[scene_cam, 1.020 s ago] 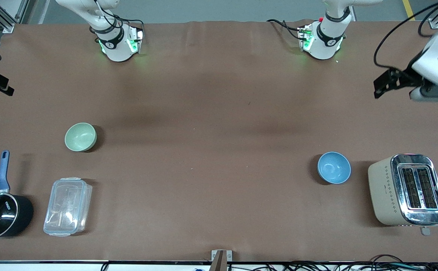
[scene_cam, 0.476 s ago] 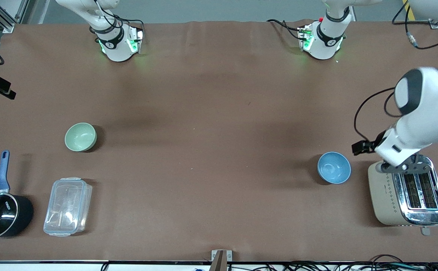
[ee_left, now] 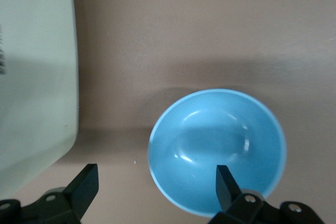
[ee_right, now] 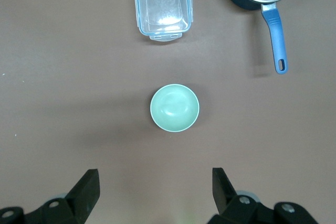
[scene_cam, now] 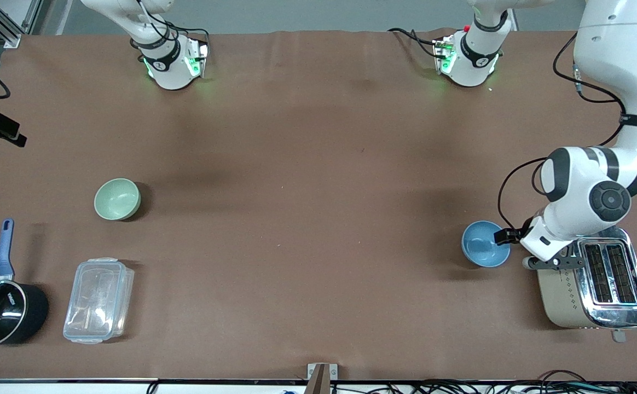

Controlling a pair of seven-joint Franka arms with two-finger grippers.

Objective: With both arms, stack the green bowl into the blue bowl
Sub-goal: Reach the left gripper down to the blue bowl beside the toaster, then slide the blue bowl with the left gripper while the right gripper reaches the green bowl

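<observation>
The blue bowl should be grabbed next by its rim (scene_cam: pixel 497 226) with my left gripper, so that its hollow stays free to take the green bowl (scene_cam: pixel 117 199).
The blue bowl (scene_cam: pixel 485 244) stands upright and empty beside the toaster, toward the left arm's end of the table. My left gripper (scene_cam: pixel 540 260) is low over the gap between this bowl and the toaster. In the left wrist view it (ee_left: pixel 156 182) is open and empty, with one finger over the bowl (ee_left: pixel 218 150) and the other over bare table. The green bowl (scene_cam: pixel 117 199) stands upright toward the right arm's end. My right gripper (ee_right: pixel 156 192) is open and empty, high over the table, with the green bowl (ee_right: pixel 175 107) well below it.
A beige toaster (scene_cam: pixel 592 279) stands close beside the blue bowl. A clear plastic container (scene_cam: pixel 98 300) and a black saucepan (scene_cam: pixel 1 313) with a blue handle lie nearer the front camera than the green bowl. Brown table (scene_cam: pixel 307 219) lies between the bowls.
My left arm has swung in from the table's end and come down to the blue bowl. The bowls have not moved. The right arm has hardly shifted.
</observation>
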